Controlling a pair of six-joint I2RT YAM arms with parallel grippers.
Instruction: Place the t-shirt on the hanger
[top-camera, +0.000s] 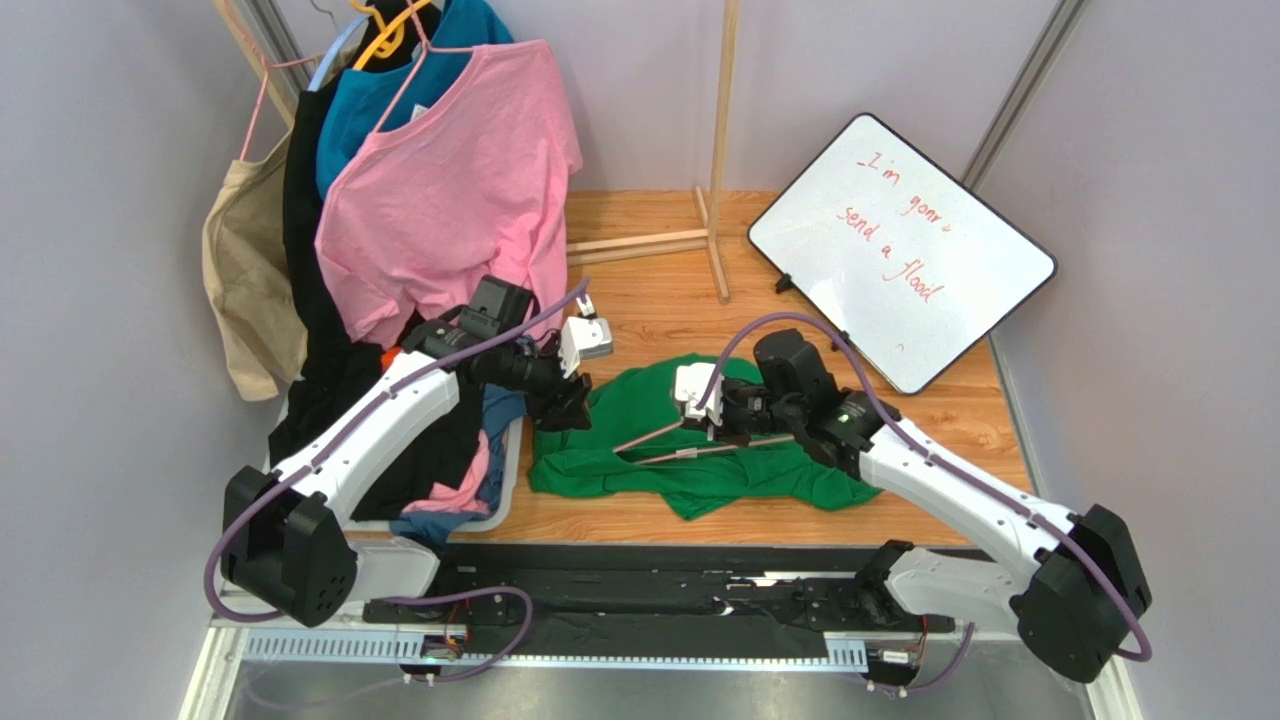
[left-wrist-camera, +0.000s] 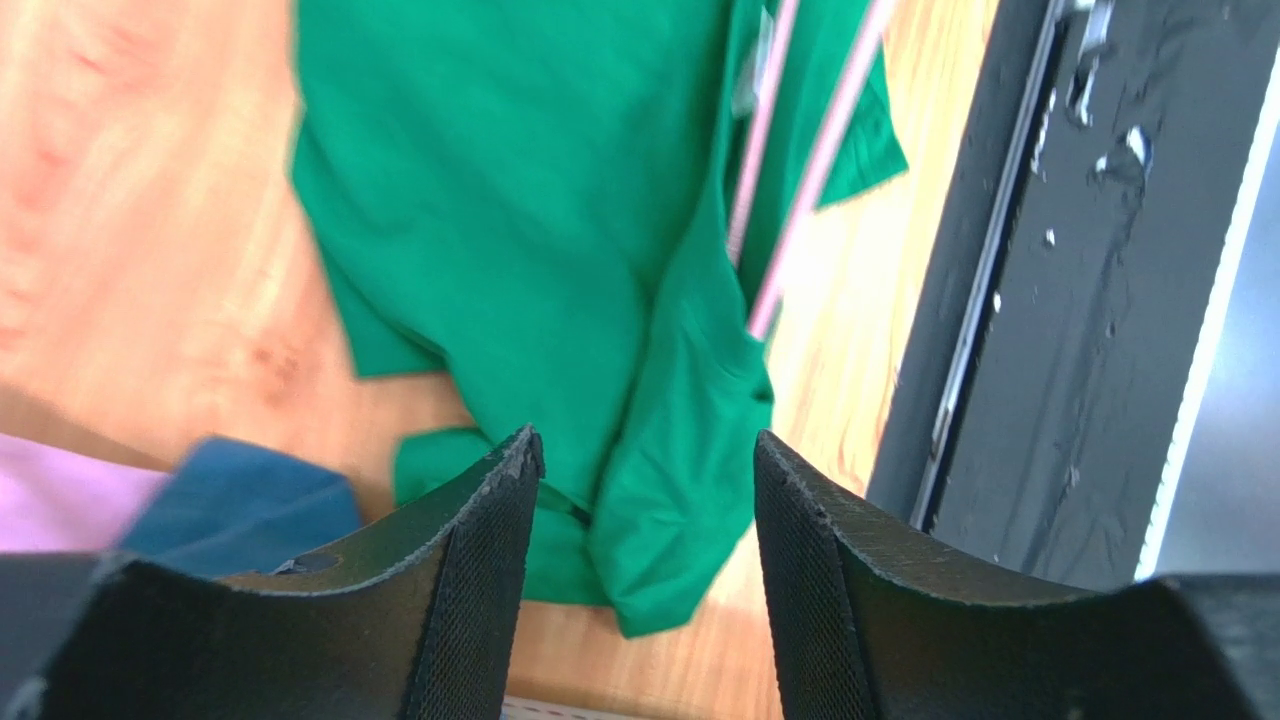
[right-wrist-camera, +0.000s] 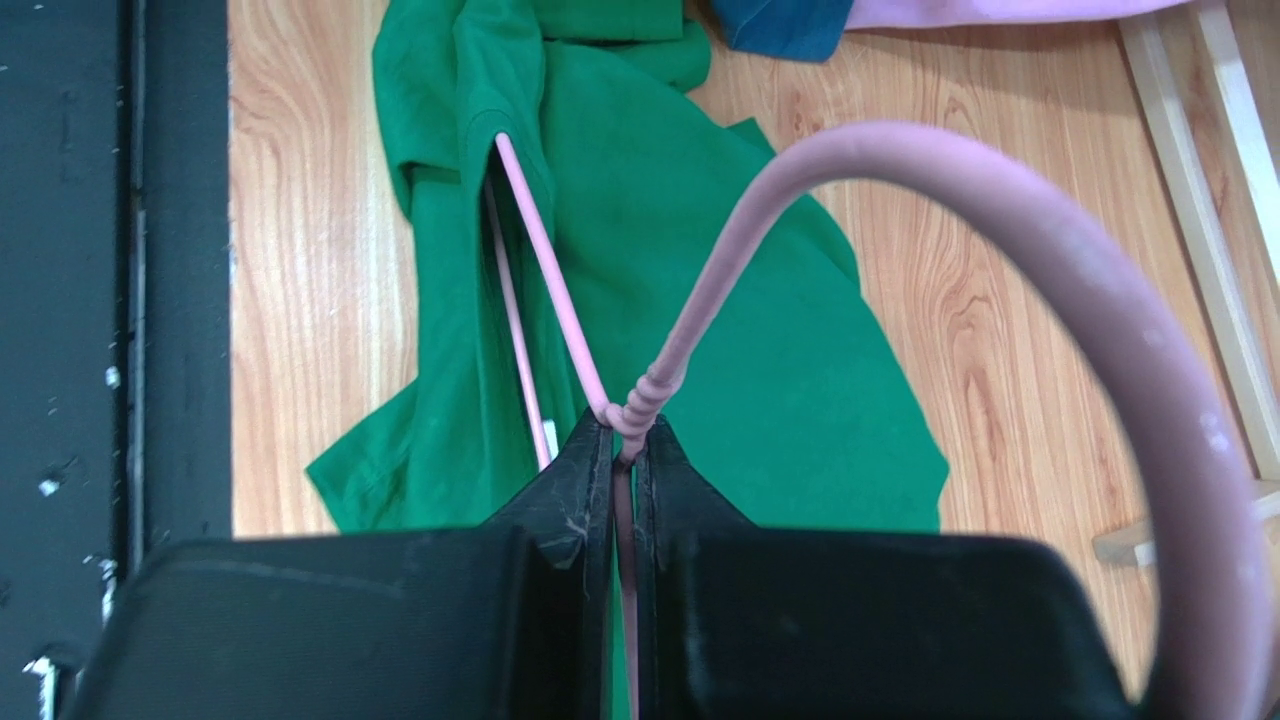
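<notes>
The hanger's other end has to stay free to enter the t-shirt, so the left gripper will grab the hanger's tucked side beside the twisted neck.
The green t-shirt lies crumpled on the wooden table, also in the left wrist view and the right wrist view. The pale-pink hanger lies across it, one end tucked into the cloth. My right gripper is shut on the hanger at the twisted neck below its hook. My left gripper is open and empty, above the shirt's left edge by the sleeve; in the top view it sits left of the shirt.
A bin of clothes stands at the left, by the left arm. A rack at the back left holds a pink t-shirt, a teal shirt and a yellow hanger. A whiteboard leans at the back right. A black rail runs along the near edge.
</notes>
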